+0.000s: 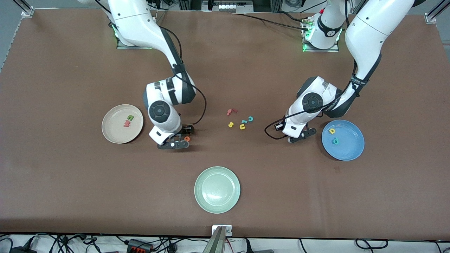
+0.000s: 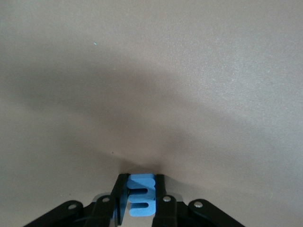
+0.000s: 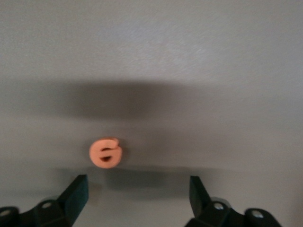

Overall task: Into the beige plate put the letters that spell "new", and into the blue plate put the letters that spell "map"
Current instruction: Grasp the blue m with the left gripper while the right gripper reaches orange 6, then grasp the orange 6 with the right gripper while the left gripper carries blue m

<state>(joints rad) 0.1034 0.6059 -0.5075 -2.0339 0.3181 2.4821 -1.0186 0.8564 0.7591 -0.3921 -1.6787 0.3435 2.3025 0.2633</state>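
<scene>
I need to spell "new" in the beige plate (image 1: 112, 131), so I should grab the orange e by its rounded outer edge (image 1: 187, 138) with my right gripper next.
My left gripper (image 2: 141, 182) is shut on the blue m (image 2: 141, 196), low over the table beside the blue plate (image 1: 349, 147); in the front view this gripper (image 1: 297, 137) hides the m. The yellow a (image 1: 332, 131) and teal p (image 1: 335, 141) lie in the blue plate. My right gripper (image 3: 139, 187) is open close above the table, with the orange e (image 3: 106, 152) lying flat just ahead of its fingers, off toward one of them. In the front view the e (image 1: 187, 138) lies at that gripper's (image 1: 182, 137) tip. The beige plate (image 1: 112, 131) holds the green n (image 1: 130, 118) and red-pink w (image 1: 126, 123).
Loose letters lie mid-table between the arms: a red f (image 1: 231, 111), a yellow s (image 1: 231, 124), a teal c (image 1: 250, 119), a teal l (image 1: 244, 122) and a yellow u (image 1: 242, 127). A pale green plate (image 1: 217, 189) sits nearer the front camera.
</scene>
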